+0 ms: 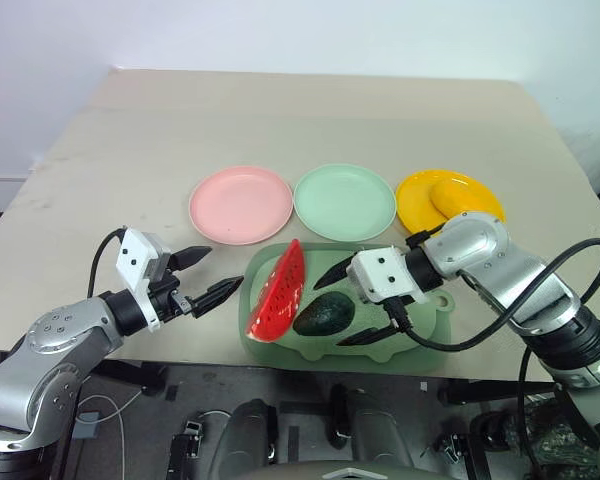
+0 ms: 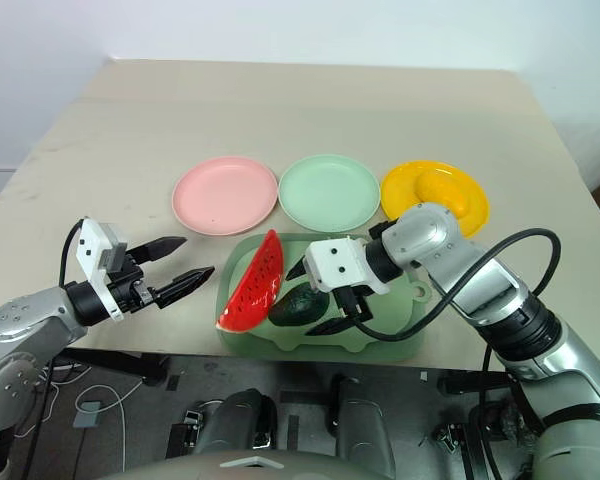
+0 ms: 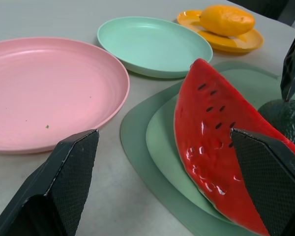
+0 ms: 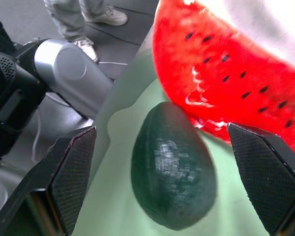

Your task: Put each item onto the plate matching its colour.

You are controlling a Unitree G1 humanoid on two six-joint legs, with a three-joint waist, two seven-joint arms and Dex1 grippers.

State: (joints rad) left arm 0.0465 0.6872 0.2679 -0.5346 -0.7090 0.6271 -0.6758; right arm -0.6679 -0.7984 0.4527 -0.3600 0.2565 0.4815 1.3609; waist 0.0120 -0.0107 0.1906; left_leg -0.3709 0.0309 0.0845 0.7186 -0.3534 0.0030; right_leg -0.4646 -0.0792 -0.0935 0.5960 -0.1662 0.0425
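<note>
My right gripper should lower before closing: my fingers are above the avocado with the pale green tray (image 4: 120,142) showing between them, and would miss now.
A red watermelon wedge (image 1: 278,292) and a dark green avocado (image 1: 324,314) lie side by side on the big pale green tray (image 1: 305,350). My right gripper (image 1: 350,305) is open and reaches in from the right, one finger on each side of the avocado (image 4: 173,169) without touching it. My left gripper (image 1: 204,275) is open and empty, just left of the tray, pointing at the wedge (image 3: 216,142). Behind the tray stand a bare pink plate (image 1: 240,205), a bare mint green plate (image 1: 344,202) and a yellow plate (image 1: 415,200) holding the yellow fruit (image 1: 460,195).
The tray sits at the table's front edge (image 1: 130,355). Bare tabletop (image 1: 310,110) stretches behind the plates. A black cable (image 1: 540,285) loops along my right arm. A person's feet (image 4: 96,14) stand on the floor beyond the table's front edge.
</note>
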